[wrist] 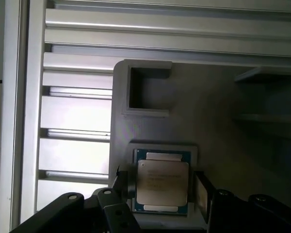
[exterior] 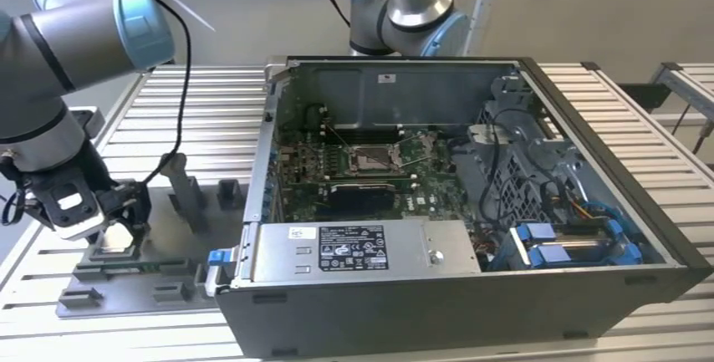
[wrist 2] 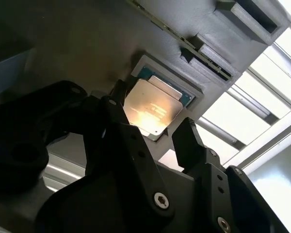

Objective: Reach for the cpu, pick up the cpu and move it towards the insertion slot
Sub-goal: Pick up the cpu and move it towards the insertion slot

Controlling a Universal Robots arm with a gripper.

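Observation:
My gripper grabs the cpu's opposite side edges next, where gaps show, since the pocket's side hugs the cpu close along its end.
The cpu, a silvery square chip on a green board, lies flat in a pocket of the grey fixture plate; the second wrist view has the cpu too. My gripper is open just above it, with one black finger on each side and small gaps to the chip's edges. In the exterior view my gripper hangs low over the fixture plate at the exterior view's left. The insertion slot, with its shiny frame, sits on the green board inside the open computer case.
Grey fixture blocks stand upright on the plate between my gripper and the case wall. A second robot arm rises behind the case. The ribbed metal table lies all around. A power supply box fills the case's near side.

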